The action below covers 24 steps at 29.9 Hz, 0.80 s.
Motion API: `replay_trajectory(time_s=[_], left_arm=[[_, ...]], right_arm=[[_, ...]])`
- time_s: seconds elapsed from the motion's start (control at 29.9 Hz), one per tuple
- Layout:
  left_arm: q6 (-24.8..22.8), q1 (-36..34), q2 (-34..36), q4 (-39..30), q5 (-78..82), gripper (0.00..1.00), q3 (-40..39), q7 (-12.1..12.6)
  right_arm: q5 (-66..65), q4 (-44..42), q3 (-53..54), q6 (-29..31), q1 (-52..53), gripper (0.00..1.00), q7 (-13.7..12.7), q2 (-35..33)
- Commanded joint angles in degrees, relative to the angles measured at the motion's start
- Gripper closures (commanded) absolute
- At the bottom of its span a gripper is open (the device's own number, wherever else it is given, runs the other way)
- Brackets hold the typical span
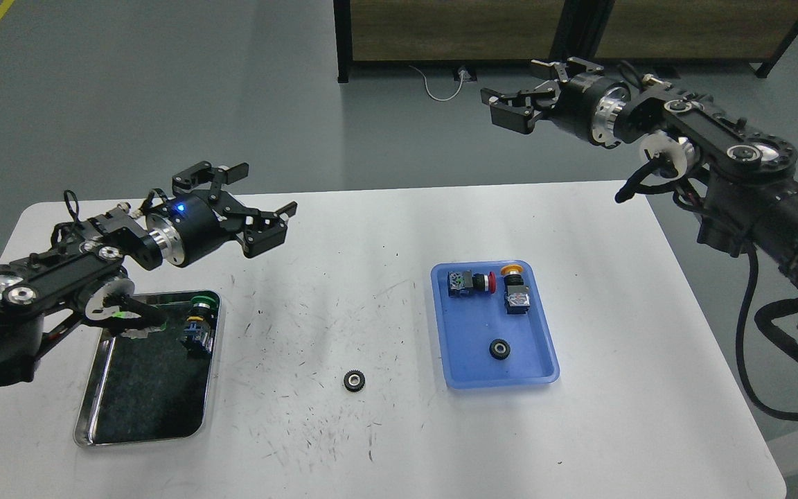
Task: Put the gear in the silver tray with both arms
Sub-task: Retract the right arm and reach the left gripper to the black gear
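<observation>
My left gripper takes hold of the small black gear by its toothed rim (354, 373) next.
A small black gear (353, 380) lies on the white table between the two trays. A second black gear (500, 348) lies in the blue tray (530, 367). The silver tray (208, 409) sits at the front left and holds a green-capped push button (199, 324) in its far right corner. My left gripper (260, 202) is open and empty, raised above the table behind the silver tray. My right gripper (520, 93) is open and empty, held high beyond the table's far edge, well away from both gears.
The blue tray also holds a red-capped button (470, 283) and a yellow-capped button (514, 287). A dark-framed wooden panel (454, 28) stands on the floor beyond the table. The table's front right corner (773, 478) is near.
</observation>
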Motion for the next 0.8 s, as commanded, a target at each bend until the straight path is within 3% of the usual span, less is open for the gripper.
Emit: replay_trajectory(time_s=[0.0,0.23,0.5,0.77], left_arm=[[0.28,3.63,-6.33,-0.21,3.54,0.01,1.98,-0.21],[1.78,9.96,-12.06,-0.04,8.91,0.01,4.97,-1.36],[3.62,17.00,-12.15,0.40,14.09,0.01,5.50,-1.53],[4.85,19.99,-12.06,0.67,16.74,0.01,6.03,-3.38]], right_arm=[[0.80,-0.08,0.53,-0.49,1.01,0.02,-0.15,-2.16],[1.07,-0.61,-0.09,-0.58,1.63,0.02,-0.68,-2.34],[0.98,-2.46,-0.35,-0.66,1.63,0.02,-0.77,-0.23],[0.98,-2.72,-0.53,-1.02,1.63,0.02,-0.77,0.30]])
